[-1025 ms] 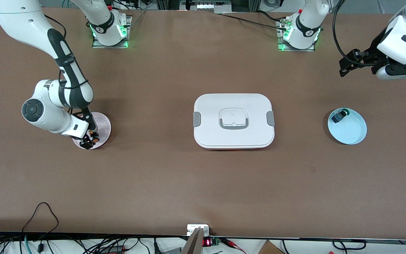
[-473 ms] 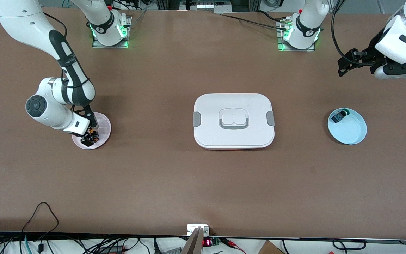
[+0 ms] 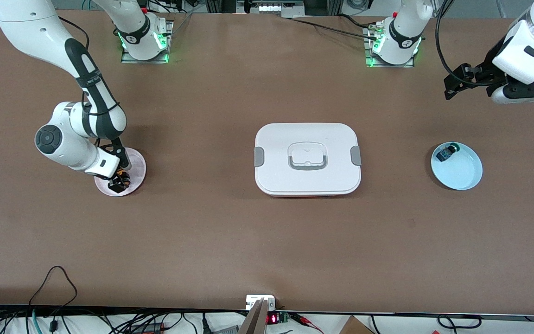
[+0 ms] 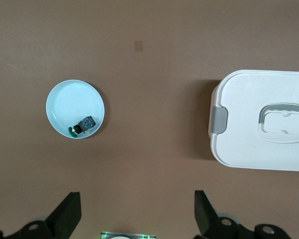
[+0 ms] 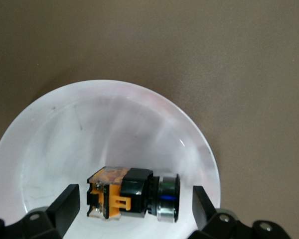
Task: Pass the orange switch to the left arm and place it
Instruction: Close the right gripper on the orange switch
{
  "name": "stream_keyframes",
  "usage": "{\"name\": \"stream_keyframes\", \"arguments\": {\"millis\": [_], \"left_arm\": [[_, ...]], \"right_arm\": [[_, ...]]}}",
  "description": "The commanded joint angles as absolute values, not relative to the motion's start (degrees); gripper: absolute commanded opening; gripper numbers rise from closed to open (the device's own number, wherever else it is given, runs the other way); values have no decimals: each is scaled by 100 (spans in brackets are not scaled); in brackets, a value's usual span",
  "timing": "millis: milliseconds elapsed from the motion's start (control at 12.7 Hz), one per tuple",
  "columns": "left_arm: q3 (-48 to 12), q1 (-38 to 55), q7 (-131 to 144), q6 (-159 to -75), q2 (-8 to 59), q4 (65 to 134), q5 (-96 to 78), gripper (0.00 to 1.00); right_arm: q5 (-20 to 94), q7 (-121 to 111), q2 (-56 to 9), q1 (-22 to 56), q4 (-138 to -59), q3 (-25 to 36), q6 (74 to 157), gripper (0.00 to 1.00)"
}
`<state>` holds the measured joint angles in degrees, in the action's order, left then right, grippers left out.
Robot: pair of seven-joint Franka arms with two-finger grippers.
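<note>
My right gripper, level with the orange switch's (image 3: pixel 120 176) body, should close now.
The orange switch (image 5: pixel 132 199) lies on its side on a pale pink plate (image 5: pixel 114 124) toward the right arm's end of the table. My right gripper (image 5: pixel 134 211) is low over the plate and open, with one finger on each side of the switch and a gap at both. In the front view the right gripper (image 3: pixel 117 182) hides most of the switch (image 3: pixel 120 176) on the plate (image 3: pixel 136 162). My left gripper (image 3: pixel 452 87) is open and empty, held high over bare table toward the left arm's end; it also shows in its wrist view (image 4: pixel 134 219). The white box (image 3: pixel 308 158) stands mid-table.
A light blue plate (image 3: pixel 462 177) holds a black-and-blue part with a green cap (image 3: pixel 447 152); it sits nearer to the front camera than the spot under the left gripper. The left wrist view shows that plate (image 4: pixel 70 99), the part (image 4: pixel 83 125) and the box (image 4: pixel 261 119).
My right gripper has shifted slightly over the pink plate and settled around the switch. My left gripper has moved slightly to the left.
</note>
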<state>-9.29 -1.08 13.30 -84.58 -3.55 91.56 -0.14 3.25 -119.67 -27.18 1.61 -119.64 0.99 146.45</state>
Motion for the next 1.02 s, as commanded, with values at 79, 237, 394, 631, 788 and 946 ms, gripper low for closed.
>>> {"name": "stream_keyframes", "arguments": {"millis": [79,237,394,631,788,946], "left_arm": [[-932,-132,1274,-8341,-404,9097,-70,100],[-975,-132,1292,-8184,-422,9097,-62,100],[-958,-132,1292,-8112,-422,9088,-62,100],[-976,-123,1397,-7885,-413,8755,-44,100],[-923,-140,1380,-7840,-413,8692,-26,100],[-879,-176,1327,-7866,-378,8675,-70,100]], "right_arm": [[457,-12146,-2707,79,-12094,18,14845,100],[457,-12146,-2725,79,-12094,9,14906,100],[457,-12146,-2760,79,-12094,9,14906,97],[448,-12155,-2751,79,-12085,9,14906,72],[457,-12155,-2751,79,-12085,-17,14906,39],[457,-12155,-2734,79,-12050,-26,14889,20]]}}
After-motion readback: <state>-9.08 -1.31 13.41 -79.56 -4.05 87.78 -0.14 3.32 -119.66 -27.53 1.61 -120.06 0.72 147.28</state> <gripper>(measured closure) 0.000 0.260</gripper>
